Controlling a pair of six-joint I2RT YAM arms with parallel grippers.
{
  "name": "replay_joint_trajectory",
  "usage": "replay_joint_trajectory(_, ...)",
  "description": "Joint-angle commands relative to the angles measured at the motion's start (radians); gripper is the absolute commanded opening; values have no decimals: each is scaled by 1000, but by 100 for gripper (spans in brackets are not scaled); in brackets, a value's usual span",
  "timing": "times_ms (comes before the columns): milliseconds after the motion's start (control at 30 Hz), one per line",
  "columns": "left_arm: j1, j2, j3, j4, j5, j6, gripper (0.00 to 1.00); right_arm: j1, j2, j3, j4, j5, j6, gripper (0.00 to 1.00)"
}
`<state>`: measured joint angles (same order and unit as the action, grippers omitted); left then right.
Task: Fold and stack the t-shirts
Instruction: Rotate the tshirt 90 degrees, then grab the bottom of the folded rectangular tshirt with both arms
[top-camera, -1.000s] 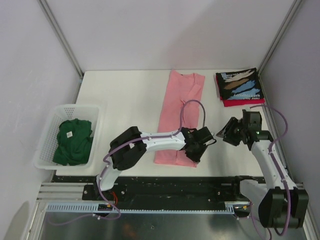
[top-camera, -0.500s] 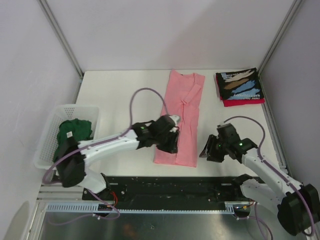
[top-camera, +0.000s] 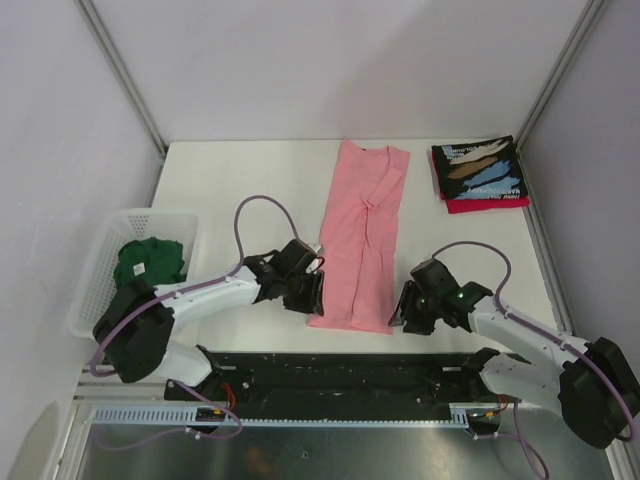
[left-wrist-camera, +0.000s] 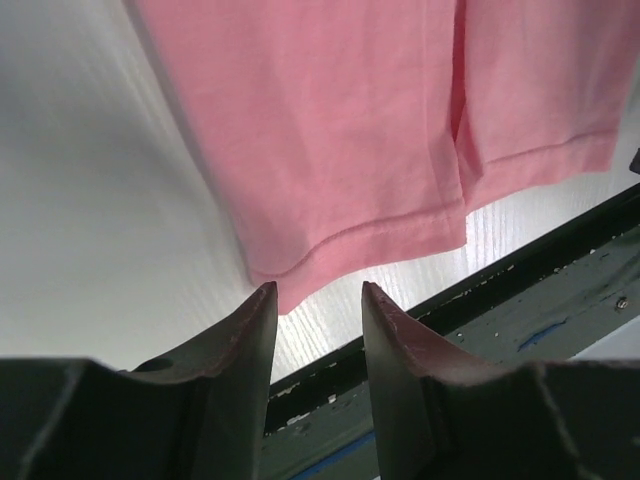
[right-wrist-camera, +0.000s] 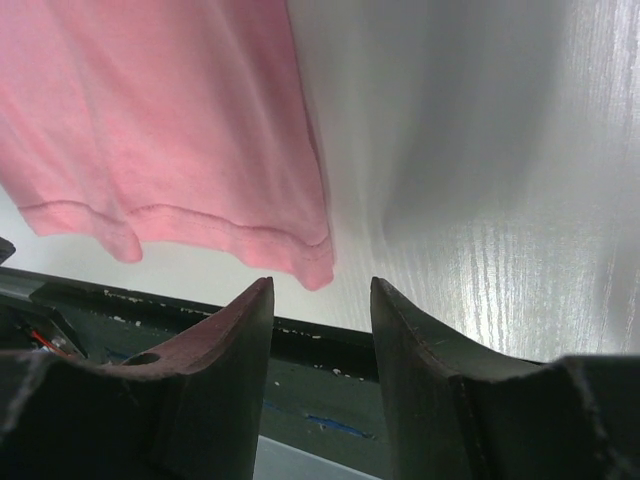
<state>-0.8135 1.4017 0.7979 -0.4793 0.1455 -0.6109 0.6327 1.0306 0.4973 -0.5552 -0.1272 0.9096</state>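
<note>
To fold the light pink t-shirt (top-camera: 360, 235), my left gripper next needs to grab the hem corner (top-camera: 314, 320) at its fingers. The other hem corner stays free for my right gripper.
A light pink t-shirt (top-camera: 360, 235), folded lengthwise into a long strip, lies in the middle of the table with its hem at the near edge. My left gripper (top-camera: 311, 296) is open just left of the hem's left corner; that corner (left-wrist-camera: 285, 290) lies just ahead of the empty jaws (left-wrist-camera: 318, 290). My right gripper (top-camera: 401, 311) is open beside the hem's right corner (right-wrist-camera: 318, 275), with nothing between the fingers (right-wrist-camera: 320, 283). A folded black printed t-shirt (top-camera: 478, 168) rests on a red one (top-camera: 487, 204) at the back right. A dark green t-shirt (top-camera: 148, 264) sits crumpled in the basket.
The white slatted basket (top-camera: 97, 296) stands at the table's left edge. The black metal rail of the arm bases (top-camera: 340, 375) runs along the near edge just beyond the shirt's hem. Grey walls close in both sides.
My left gripper swung from the hem's right side over to its left corner and opened. My right gripper dropped toward the near edge, to the hem's right corner.
</note>
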Motion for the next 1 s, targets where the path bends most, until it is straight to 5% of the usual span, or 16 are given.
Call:
replay_joint_trajectory(0, 6, 21, -28, 77, 31, -2, 44, 18, 9, -19, 49, 41, 41, 48)
replay_joint_trajectory(967, 3, 45, -150, 118, -58, -40, 36, 101, 116, -63, 188, 89, 107, 45)
